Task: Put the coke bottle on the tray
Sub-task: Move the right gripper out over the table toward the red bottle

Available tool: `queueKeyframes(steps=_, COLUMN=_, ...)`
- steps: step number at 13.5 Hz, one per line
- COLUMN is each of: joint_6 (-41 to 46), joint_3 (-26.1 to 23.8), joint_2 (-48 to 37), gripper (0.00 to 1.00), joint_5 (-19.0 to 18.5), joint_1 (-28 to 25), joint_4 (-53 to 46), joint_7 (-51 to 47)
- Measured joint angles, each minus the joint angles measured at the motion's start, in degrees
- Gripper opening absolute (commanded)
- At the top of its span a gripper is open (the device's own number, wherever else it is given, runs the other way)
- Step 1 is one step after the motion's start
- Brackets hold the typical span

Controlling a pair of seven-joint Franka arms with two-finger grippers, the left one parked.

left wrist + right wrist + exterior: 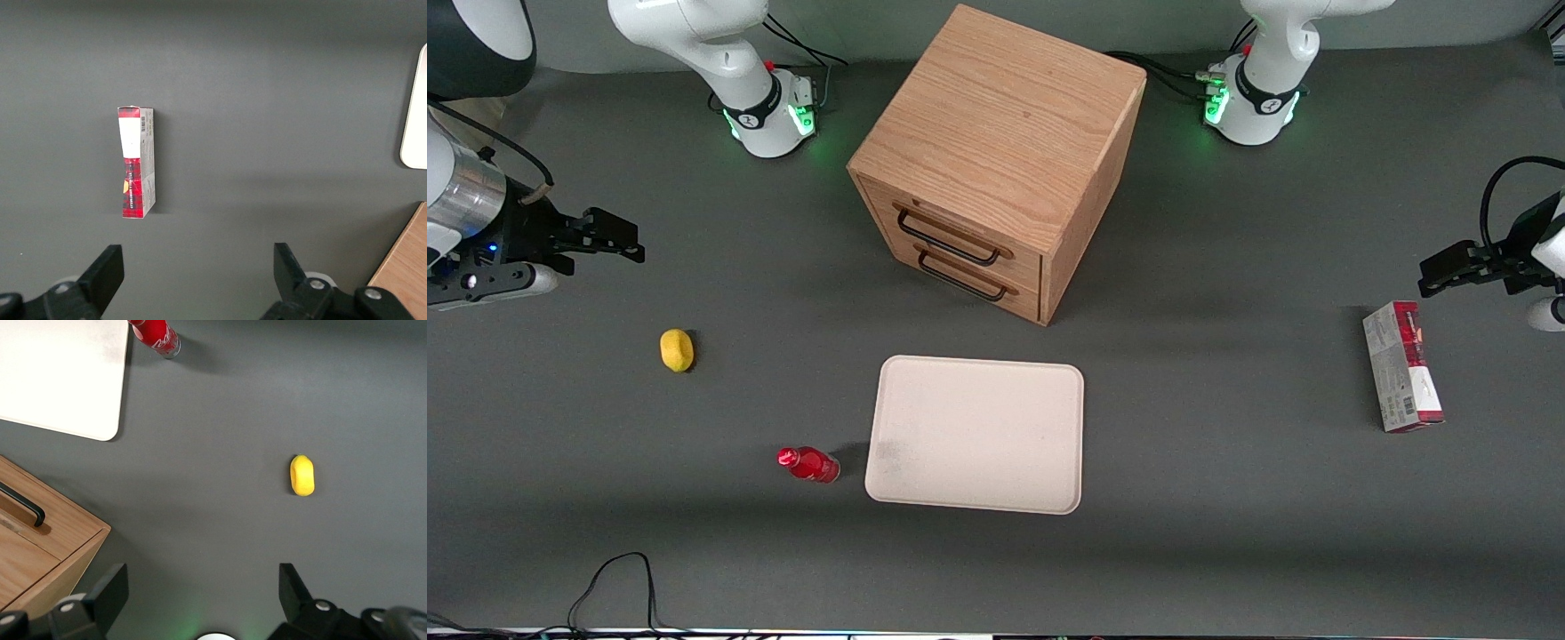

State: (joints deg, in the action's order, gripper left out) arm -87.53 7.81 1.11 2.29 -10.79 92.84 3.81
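Note:
My right gripper needs to pick up the bottle by its cap end (pixel 789 457) next, to put the coke bottle on the tray (pixel 978 433).
The coke bottle (pixel 809 465) is a tiny red bottle standing upright on the grey table, close beside the tray's edge toward the working arm's end. It also shows in the right wrist view (pixel 155 336). The cream-beige tray (pixel 978 433) lies flat in front of the wooden drawer cabinet, nearer the front camera; it holds nothing. Its corner shows in the right wrist view (pixel 60 373). My right gripper (pixel 618 242) hangs open and empty at the working arm's end of the table, farther from the front camera than the bottle; in the right wrist view the gripper (pixel 203 590) has its fingers spread wide.
A yellow lemon (pixel 677 349) lies between my gripper and the bottle, also in the right wrist view (pixel 302 475). The wooden drawer cabinet (pixel 996 160) stands mid-table. A red-and-white carton (pixel 1402 366) lies toward the parked arm's end. A black cable (pixel 614 582) lies near the front edge.

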Motion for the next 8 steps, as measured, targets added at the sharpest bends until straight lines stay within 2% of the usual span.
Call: queueKeyframes(steps=8, joint_6=0.2, joint_3=0.0, joint_2=0.7, gripper=1.0, joint_5=0.0, joint_1=0.1, joint_4=-0.9, joint_7=0.0)
